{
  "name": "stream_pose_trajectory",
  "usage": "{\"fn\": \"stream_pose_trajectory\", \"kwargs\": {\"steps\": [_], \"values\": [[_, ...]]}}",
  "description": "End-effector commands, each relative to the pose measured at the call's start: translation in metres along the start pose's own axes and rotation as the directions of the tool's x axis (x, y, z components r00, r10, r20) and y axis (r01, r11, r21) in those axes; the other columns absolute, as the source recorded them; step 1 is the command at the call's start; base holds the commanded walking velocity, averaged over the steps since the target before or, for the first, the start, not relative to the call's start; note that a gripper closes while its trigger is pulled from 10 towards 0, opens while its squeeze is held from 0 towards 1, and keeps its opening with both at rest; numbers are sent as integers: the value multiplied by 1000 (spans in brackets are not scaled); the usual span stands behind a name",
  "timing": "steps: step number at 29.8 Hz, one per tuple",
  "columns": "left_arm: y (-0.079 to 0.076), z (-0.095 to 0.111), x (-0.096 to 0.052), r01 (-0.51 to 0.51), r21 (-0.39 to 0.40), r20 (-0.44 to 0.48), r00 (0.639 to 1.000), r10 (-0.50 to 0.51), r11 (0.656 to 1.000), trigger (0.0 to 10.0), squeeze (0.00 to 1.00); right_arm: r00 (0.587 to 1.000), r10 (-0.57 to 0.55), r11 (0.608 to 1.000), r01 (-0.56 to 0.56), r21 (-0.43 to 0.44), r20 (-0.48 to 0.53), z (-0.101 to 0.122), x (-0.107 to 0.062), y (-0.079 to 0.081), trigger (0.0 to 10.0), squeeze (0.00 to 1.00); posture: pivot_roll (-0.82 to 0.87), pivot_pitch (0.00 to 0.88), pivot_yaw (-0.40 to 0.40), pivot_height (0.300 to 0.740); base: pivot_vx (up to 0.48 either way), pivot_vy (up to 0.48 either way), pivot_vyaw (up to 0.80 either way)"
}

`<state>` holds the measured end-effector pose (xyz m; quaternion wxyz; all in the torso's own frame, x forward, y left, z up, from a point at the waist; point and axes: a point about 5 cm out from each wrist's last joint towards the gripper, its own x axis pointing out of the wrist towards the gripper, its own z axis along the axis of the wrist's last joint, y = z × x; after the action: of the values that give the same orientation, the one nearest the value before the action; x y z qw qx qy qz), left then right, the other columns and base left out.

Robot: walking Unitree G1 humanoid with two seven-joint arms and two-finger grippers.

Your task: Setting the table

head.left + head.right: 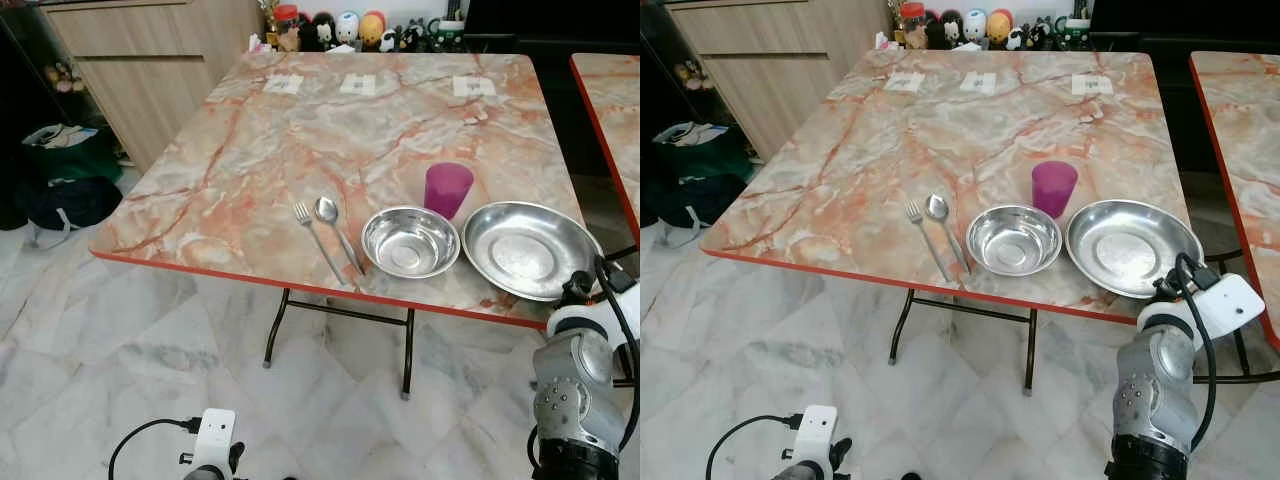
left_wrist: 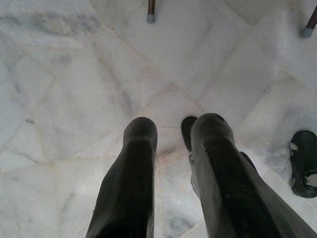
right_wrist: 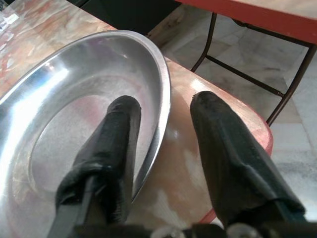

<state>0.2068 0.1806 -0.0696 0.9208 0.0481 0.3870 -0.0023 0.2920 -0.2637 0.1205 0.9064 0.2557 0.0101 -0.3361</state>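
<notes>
Next, my right gripper grabs the wide steel plate (image 1: 525,249) by its rim (image 1: 584,240). The plate is for setting the other marble table.
Near the front edge of the marble table (image 1: 280,140) lie a fork (image 1: 318,240) and a spoon (image 1: 335,228) side by side. To their right stand a steel bowl (image 1: 410,242), a purple cup (image 1: 447,189) behind it, and a wide steel plate (image 1: 525,249). My right arm (image 1: 580,340) reaches up to the table's near right corner. My right gripper (image 3: 163,106) is open and straddles the rim of the plate (image 3: 74,114), one finger inside it and one over the tabletop. My left gripper (image 2: 173,129) hangs open over the marble floor, holding nothing.
A second marble table (image 1: 610,110) stands close on the right. A wooden cabinet (image 1: 150,60) and dark bags (image 1: 65,170) are at the left. Figurines (image 1: 340,28) and three paper cards (image 1: 358,85) line the table's far side. A dark shoe (image 2: 304,161) lies on the floor.
</notes>
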Motion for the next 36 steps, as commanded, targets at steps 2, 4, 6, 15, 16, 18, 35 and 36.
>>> {"fn": "stream_pose_trajectory", "kwargs": {"steps": [2, 4, 6, 15, 16, 18, 35, 36], "values": [[1, -7, -2, 4, 15, -23, 1000, -4, 1000, 10000, 0, 1000, -7, 1000, 7, 15, -7, -2, 1, 0, 10000, 0, -97, 131, 76, 740, 0, 0, 0], [1, -7, -2, 4, 16, -24, 1000, -4, 1000, 10000, 0, 1000, -11, 1000, 11, 21, -11, -2, 1, 0, 10000, 0, -98, 131, 76, 740, 0, 0, 0], [1, -7, -2, 4, 16, -25, 1000, -4, 1000, 10000, 0, 1000, -11, 1000, 12, 21, -21, -4, 3, 0, 10000, 0, -98, 129, 76, 740, 0, 0, 0], [2, -7, -2, 4, 20, -23, 1000, -3, 1000, 10000, 0, 996, 3, 1000, -3, -2, -91, -15, 9, 5, 10000, 0, -91, 129, 77, 740, 0, 0, 0], [2, -7, -2, 4, 20, -23, 1000, -3, 1000, 10000, 0, 995, -3, 1000, 3, -6, -98, -16, 10, 5, 10000, 0, -91, 129, 77, 740, 0, 0, 0], [2, -7, -2, 5, 22, -24, 1000, -4, 1000, 10000, 0, 994, -13, 1000, 12, -11, -112, -19, 13, 4, 10000, 0, -89, 129, 78, 740, 0, 0, 0], [1, -6, -2, 24, 46, -21, 1000, -23, 999, 10000, 0, 996, -57, 997, 52, -64, -74, -15, 15, 3, 0, 0, -86, 129, 75, 740, 0, 0, 0], [1, -6, -2, 24, 47, -20, 1000, -23, 999, 10000, 0, 996, -74, 995, 71, -71, -46, -11, 15, 1, 0, 0, -86, 130, 74, 740, 0, 0, 0]]}}
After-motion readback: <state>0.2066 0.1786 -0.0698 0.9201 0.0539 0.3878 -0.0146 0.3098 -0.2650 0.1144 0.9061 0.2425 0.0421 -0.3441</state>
